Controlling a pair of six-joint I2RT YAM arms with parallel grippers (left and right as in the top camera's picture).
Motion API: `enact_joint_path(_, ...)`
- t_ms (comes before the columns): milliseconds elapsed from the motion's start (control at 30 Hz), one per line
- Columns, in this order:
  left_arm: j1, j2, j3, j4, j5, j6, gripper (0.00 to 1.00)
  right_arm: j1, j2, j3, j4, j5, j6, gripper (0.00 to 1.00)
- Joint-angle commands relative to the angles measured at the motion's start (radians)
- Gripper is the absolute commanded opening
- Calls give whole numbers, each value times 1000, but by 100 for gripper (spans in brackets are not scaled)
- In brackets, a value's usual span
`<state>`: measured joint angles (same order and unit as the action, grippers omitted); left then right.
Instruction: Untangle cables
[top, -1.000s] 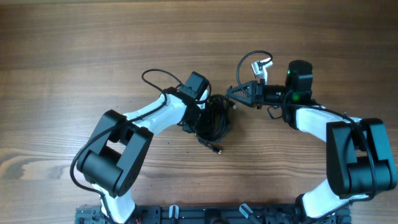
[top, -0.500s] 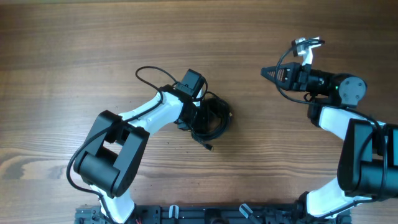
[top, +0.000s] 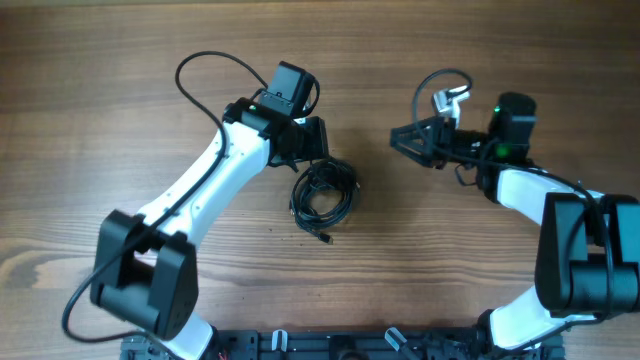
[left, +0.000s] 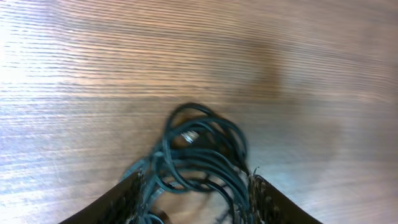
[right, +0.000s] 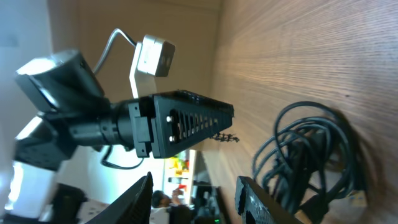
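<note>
My left gripper should grab the cables by a coil at the bundle's outward edge (top: 329, 168) (left: 202, 127). The rest then stays free for my right gripper to untangle.
The cables (top: 322, 195) lie on the wooden table as one loose black coiled bundle, with a small plug end (top: 325, 238) sticking out at the front. My left gripper (top: 312, 150) hovers open just behind the bundle. In the left wrist view the coils (left: 200, 146) spread below and between its two fingers (left: 134, 194), which stand apart and grip nothing. My right gripper (top: 400, 143) is open to the right of the bundle, apart from it. In the right wrist view the cables (right: 311, 155) lie off to the right, and nothing sits between the fingers (right: 254, 198).
Bare wooden tabletop (top: 120, 90) surrounds the bundle. The left arm's own thick black wire (top: 200, 70) loops behind it, and the right arm's wire (top: 440, 80) arches above its wrist. The left arm's gripper body (right: 180, 124) fills the middle of the right wrist view.
The left gripper has opened, let go of the bundle and drawn back behind it. The right gripper has opened and swung back left toward the middle. The bundle now lies free.
</note>
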<state>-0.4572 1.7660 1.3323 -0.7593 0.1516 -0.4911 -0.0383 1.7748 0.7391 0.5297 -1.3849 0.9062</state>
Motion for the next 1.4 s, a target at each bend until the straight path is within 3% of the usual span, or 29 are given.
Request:
enact_joint_path(0, -6, 114, -5, 5, -56, 13, 55, 47, 2, -1, -187, 180, -291, 49)
enact_joint_path(100, -5, 162, -5, 17, -53, 17, 55, 65, 2, -1, -393, 428, -404, 51)
enact_joint_path(233, -26, 210, -6, 41, -52, 16, 53, 65, 2, -1, -466, 472, -436, 52)
enact_joint_path(267, -33, 224, -6, 45, -53, 16, 49, 65, 2, -1, -479, 472, -436, 52)
enact_joint_path(333, -40, 229, -5, 72, -51, 16, 15, 65, 2, -1, -499, 472, -445, 52)
enact_joint_path(367, -40, 218, 0, 82, -47, 16, 4, 65, 2, -1, -510, 472, -463, 52)
enact_joint_path(467, -10, 119, 60, 48, 10, 61, 4, 37, -45, 35, -534, 373, -458, 51)
enact_joint_path(600, 64, -90, 82, 80, 237, 157, 4, 55, -217, 108, -733, 401, -489, 52)
enact_joint_path(767, 141, -202, 82, 122, 634, 524, 4, 62, -401, 223, -1068, 646, -567, 54)
enact_joint_path(867, 135, -191, 79, 116, 673, 621, 4, 62, -411, 330, -1313, 776, -661, 57)
enact_joint_path(1033, 127, -142, 78, 121, 700, 528, 4, 62, -410, 354, -1362, 675, -731, 60)
enact_joint_path(1167, 77, -131, 78, 149, 706, 518, 4, 80, -410, 352, -1354, 590, -749, 61)
enact_joint_path(1367, 48, -131, 78, 285, 705, 223, 4, 186, -406, 352, -1305, 739, -705, 60)
